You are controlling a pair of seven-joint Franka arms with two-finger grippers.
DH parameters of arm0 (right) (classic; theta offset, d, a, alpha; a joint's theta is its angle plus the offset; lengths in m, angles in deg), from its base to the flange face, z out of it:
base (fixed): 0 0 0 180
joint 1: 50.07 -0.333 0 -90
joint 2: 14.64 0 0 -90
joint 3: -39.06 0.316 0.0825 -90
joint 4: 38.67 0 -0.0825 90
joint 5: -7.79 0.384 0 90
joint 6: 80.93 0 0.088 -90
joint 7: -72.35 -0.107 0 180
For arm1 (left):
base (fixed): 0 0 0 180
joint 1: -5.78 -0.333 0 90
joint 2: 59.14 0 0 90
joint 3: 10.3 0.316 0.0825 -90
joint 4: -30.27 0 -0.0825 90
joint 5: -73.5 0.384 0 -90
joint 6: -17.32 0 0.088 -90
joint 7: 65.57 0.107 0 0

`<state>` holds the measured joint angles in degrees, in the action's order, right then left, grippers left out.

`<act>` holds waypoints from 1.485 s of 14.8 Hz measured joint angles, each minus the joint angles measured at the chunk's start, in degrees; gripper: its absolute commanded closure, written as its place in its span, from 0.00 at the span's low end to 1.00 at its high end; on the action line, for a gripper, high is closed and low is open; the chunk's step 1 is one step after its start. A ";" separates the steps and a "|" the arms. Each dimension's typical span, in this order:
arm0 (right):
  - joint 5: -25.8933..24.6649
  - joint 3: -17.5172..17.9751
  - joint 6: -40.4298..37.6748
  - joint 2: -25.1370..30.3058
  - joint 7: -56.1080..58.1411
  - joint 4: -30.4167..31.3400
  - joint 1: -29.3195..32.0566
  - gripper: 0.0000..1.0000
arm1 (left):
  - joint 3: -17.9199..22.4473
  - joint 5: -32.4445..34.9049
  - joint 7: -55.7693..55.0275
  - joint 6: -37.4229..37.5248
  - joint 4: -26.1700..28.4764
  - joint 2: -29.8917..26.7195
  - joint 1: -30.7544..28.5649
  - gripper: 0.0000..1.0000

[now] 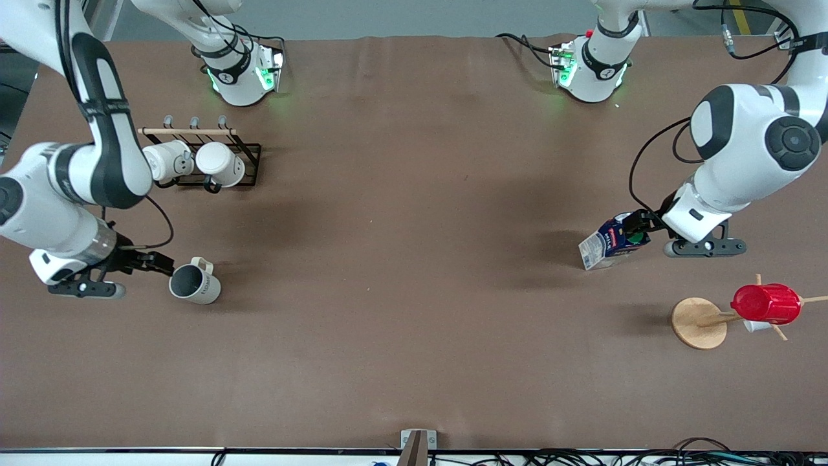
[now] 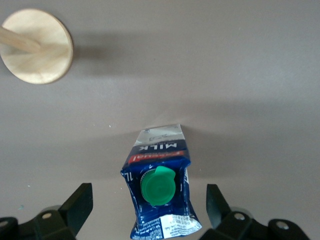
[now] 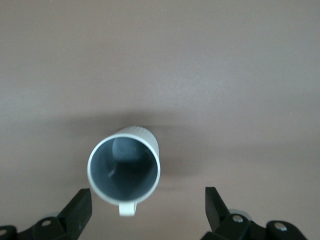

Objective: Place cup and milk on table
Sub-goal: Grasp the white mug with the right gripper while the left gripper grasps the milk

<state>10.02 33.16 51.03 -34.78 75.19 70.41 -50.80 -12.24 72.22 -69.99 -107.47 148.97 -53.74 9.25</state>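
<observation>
I should set the cup in its place on the tabletop, so next I need to grab it with my right gripper by its rim point(image 1: 189, 298) point(image 3: 151, 191).
The cup point(image 1: 195, 283) stands upright on the brown table point(image 1: 414, 336) toward the right arm's end. In the right wrist view, the cup point(image 3: 124, 167) shows its dark grey inside. My right gripper point(image 1: 160, 262) is open beside the cup. In its wrist view, the right gripper point(image 3: 148, 196) has its fingers wide apart, clear of the cup. The milk point(image 1: 608, 243) stands on the table toward the left arm's end. My left gripper point(image 1: 637, 226) is open at the carton's top. In its wrist view, the left gripper point(image 2: 148, 192) has a finger on each side of the milk point(image 2: 160, 195), not touching it.
A black rack point(image 1: 249, 150) with two whiter mugs point(image 1: 220, 163) stands farther from the front camera than the cup. A wooden mug tree with a round base point(image 1: 697, 322) holds a red ribbed cup point(image 1: 766, 303), nearer the front camera than the milk. The base also shows in the left wrist view point(image 2: 36, 46).
</observation>
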 measured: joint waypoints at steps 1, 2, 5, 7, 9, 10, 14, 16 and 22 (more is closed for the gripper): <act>0.00 0.00 2.17 -1.13 0.00 0.62 -0.04 0.00 | 0.00 0.00 0.00 -1.67 2.00 -0.54 -0.01 0.00; 0.00 0.00 4.41 -1.86 0.00 1.55 -0.05 0.00 | 0.01 0.00 0.00 -3.25 3.94 -1.17 -0.01 0.00; 0.00 -0.07 9.34 -2.83 0.70 4.17 -0.03 0.00 | 0.03 0.00 0.00 -5.19 7.23 -2.43 -0.04 0.00; 0.00 -0.18 11.10 -3.42 1.29 4.82 0.04 0.00 | 0.04 0.00 0.00 -5.81 7.67 -2.49 -0.05 0.00; 0.00 -0.18 12.61 -4.66 1.43 4.95 0.04 0.11 | 0.04 0.00 0.00 -6.41 7.83 -2.46 -0.05 0.00; 0.00 -0.18 13.35 -5.39 1.43 4.95 0.04 0.25 | 0.04 0.00 0.00 -6.67 7.94 -2.37 -0.05 0.00; 0.00 -0.18 14.02 -6.62 1.48 4.94 0.04 0.91 | 0.04 0.00 0.00 -8.25 8.34 -1.29 -0.05 0.00; 0.00 -0.20 14.02 -6.76 1.47 4.94 0.06 1.00 | 0.04 0.00 0.00 -8.92 8.39 -0.51 -0.05 0.00; 0.08 -0.17 12.25 -6.50 1.47 4.34 0.02 1.00 | 0.03 0.00 0.00 -9.39 8.36 -0.11 -0.05 0.65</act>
<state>10.10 32.99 63.28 -41.28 76.66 74.75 -50.77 -12.21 72.22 -69.99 -116.86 157.33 -53.85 9.20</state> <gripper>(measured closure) 0.952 0.176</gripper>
